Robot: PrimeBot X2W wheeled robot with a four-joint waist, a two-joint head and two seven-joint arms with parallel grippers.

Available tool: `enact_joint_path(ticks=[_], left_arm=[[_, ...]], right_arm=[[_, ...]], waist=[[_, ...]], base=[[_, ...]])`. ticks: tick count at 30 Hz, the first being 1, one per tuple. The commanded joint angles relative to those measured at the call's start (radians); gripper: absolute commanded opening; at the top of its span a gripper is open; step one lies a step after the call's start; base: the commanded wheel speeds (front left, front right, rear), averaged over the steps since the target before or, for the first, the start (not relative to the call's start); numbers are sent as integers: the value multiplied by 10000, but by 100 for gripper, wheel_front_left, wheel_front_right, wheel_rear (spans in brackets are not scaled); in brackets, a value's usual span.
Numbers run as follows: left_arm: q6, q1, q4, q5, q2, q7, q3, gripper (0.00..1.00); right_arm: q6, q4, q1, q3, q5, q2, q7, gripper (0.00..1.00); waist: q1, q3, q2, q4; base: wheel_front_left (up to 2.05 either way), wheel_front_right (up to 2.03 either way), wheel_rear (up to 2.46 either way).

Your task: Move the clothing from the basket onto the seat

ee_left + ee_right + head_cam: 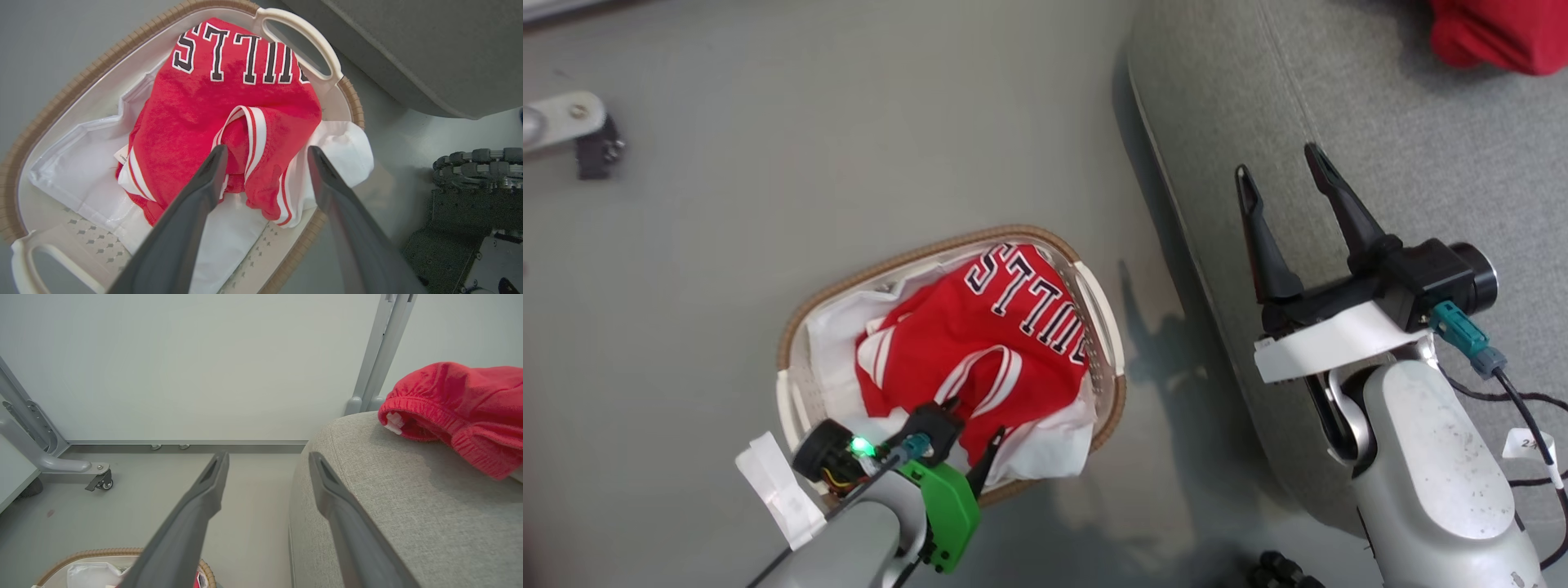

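Note:
My left gripper needs to grab that striped fold [999, 377] next, because the jersey's white-trimmed fold arches up and the lettered cloth [1024, 302] lies spread flat.
A red jersey [988, 343] lettered "BULLS" lies crumpled in the white basket [792, 327] on the floor, on top of a white sheet [81, 167]. My left gripper [974, 418] is open just over the near side of the basket. In the left wrist view its fingers [266, 150] straddle a white-trimmed fold of the jersey [229, 106]; I cannot tell whether they touch it. My right gripper [1278, 163] is open and empty above the left edge of the grey seat [1421, 147]. Another red garment [461, 408] lies on the seat [408, 498], at its far end.
The seat's rounded edge runs close to the right of the basket rim [73, 85]. A grey metal leg with a caster [98, 482] stands on the floor at the far left by the wall. My dark base [470, 196] sits near the basket.

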Motion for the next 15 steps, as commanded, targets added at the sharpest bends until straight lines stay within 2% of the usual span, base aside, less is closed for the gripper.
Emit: enact_joint_path(ticks=[1,9,15], left_arm=[[-25,-371,156,-154,173,10,-155,100],[-25,-1038,736,-693,433,258,-1649,100],[-25,-1530,1332,-1028,589,121,-1794,100]], right_arm=[[-14,-144,-189,76,112,-12,-6,100],[-14,-681,-454,399,595,-10,-6,100],[-14,-954,-601,511,807,-10,-6,100]], waist=[[-1,1270,0,-954],[-1,2215,0,-1438],[-1,2740,0,-1655]], base=[[0,0,0],[0,0,0],[0,0,0]])
